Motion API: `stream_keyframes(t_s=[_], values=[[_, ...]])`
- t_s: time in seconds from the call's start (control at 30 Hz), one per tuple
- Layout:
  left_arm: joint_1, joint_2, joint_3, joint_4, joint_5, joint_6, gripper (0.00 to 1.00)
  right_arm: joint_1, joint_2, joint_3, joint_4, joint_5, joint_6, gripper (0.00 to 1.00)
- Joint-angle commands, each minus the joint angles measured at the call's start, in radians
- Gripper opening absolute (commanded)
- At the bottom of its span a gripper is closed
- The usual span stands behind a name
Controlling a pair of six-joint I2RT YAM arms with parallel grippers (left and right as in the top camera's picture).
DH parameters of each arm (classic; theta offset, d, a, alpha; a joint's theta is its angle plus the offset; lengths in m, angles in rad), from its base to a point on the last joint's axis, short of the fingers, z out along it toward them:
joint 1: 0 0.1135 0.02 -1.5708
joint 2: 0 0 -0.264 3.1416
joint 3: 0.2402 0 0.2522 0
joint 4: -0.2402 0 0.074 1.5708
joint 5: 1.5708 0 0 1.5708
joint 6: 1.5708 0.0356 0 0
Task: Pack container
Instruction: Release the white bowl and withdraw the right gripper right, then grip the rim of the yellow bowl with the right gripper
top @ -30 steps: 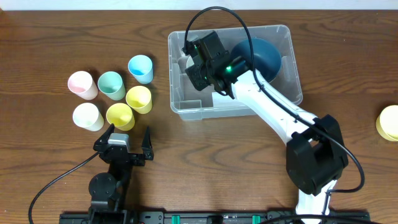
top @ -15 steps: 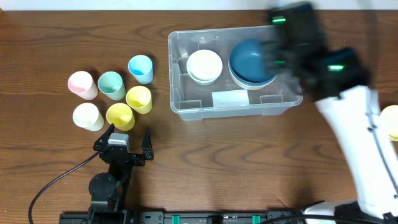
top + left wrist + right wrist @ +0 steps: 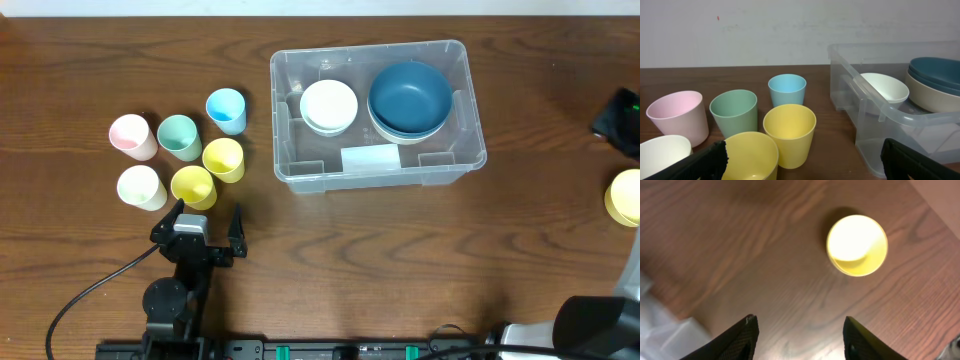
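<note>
The base of the lone yellow bowl should stay free to nest in the container's white bowl. I should next grab the lone yellow bowl by one side of its rim with my right gripper.
The clear container [image 3: 300, 175] stands at the back middle of the table. It holds a white bowl [image 3: 329, 105] and stacked dark blue bowls [image 3: 409, 98]. Several pastel cups stand to its left, among them a blue cup [image 3: 226, 109] and a yellow cup [image 3: 223, 158]. A yellow bowl [image 3: 624, 197] stands alone at the far right. My left gripper [image 3: 200, 222] is open and empty, low in front of the cups [image 3: 802, 162]. My right gripper [image 3: 801, 335] is open and empty above bare table, near the lone yellow bowl [image 3: 857, 245]. Only its edge shows in the overhead view [image 3: 620, 122].
A pink cup [image 3: 132, 135], a green cup [image 3: 179, 136], a white cup [image 3: 140, 186] and a second yellow cup [image 3: 192, 185] stand in the left cluster. The container's rim [image 3: 875, 107] is to the right of my left gripper. A blurred container corner [image 3: 660, 330] shows in the right wrist view.
My right arm has swung from over the container's left half to the table's far right edge. The white bowl now lies uncovered in the container. The left arm has not moved.
</note>
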Motion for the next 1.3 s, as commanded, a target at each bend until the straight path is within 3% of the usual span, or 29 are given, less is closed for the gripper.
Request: stream_keyframes(t_s=[0.0, 0.3, 0.77, 1.07, 1.27], values=[[0.006, -0.006, -0.019, -0.032, 0.012, 0.013, 0.98, -0.077, 0.012, -0.095, 0.061, 0.010, 0.033, 0.56], [0.006, -0.006, -0.019, -0.032, 0.012, 0.013, 0.98, -0.225, 0.012, -0.376, 0.349, -0.069, -0.037, 0.55], [0.006, -0.006, -0.019, -0.032, 0.012, 0.013, 0.98, -0.259, 0.023, -0.548, 0.639, -0.075, -0.192, 0.57], [0.006, -0.006, -0.019, -0.032, 0.012, 0.013, 0.98, -0.285, 0.121, -0.588, 0.706, -0.088, -0.190, 0.58], [0.006, -0.006, -0.019, -0.032, 0.012, 0.013, 0.98, -0.290, 0.232, -0.588, 0.723, -0.159, -0.185, 0.53]])
